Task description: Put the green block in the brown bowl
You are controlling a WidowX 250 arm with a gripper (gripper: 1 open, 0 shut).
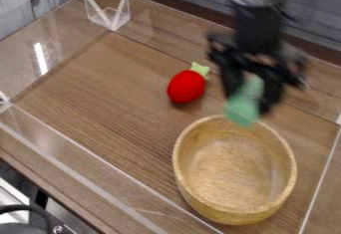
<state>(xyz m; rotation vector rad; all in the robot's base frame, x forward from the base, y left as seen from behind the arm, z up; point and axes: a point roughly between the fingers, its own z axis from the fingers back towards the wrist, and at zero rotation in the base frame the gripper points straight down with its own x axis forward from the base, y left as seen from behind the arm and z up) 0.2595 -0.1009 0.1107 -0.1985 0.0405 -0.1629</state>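
Note:
The green block's lower end hangs above the brown bowl's far rim (229, 118), so it's too early to let go. My gripper should hold the block and lower it about 6 cm first, until it is inside the bowl, then open.
The green block (244, 110), a mint-green bar, hangs upright between the black fingers of my gripper (248, 101), which is shut on it. It hovers just above the far rim of the brown bowl (234, 169), a wide light-tan wooden bowl at the lower right of the wooden table. The block's lower end is close to the bowl's back edge. The arm above the gripper is blurred by motion.
A red strawberry-like object with a green top (186, 86) lies on the table to the left of the gripper. A clear plastic stand (107, 12) sits at the far left. Transparent walls (54, 138) border the table.

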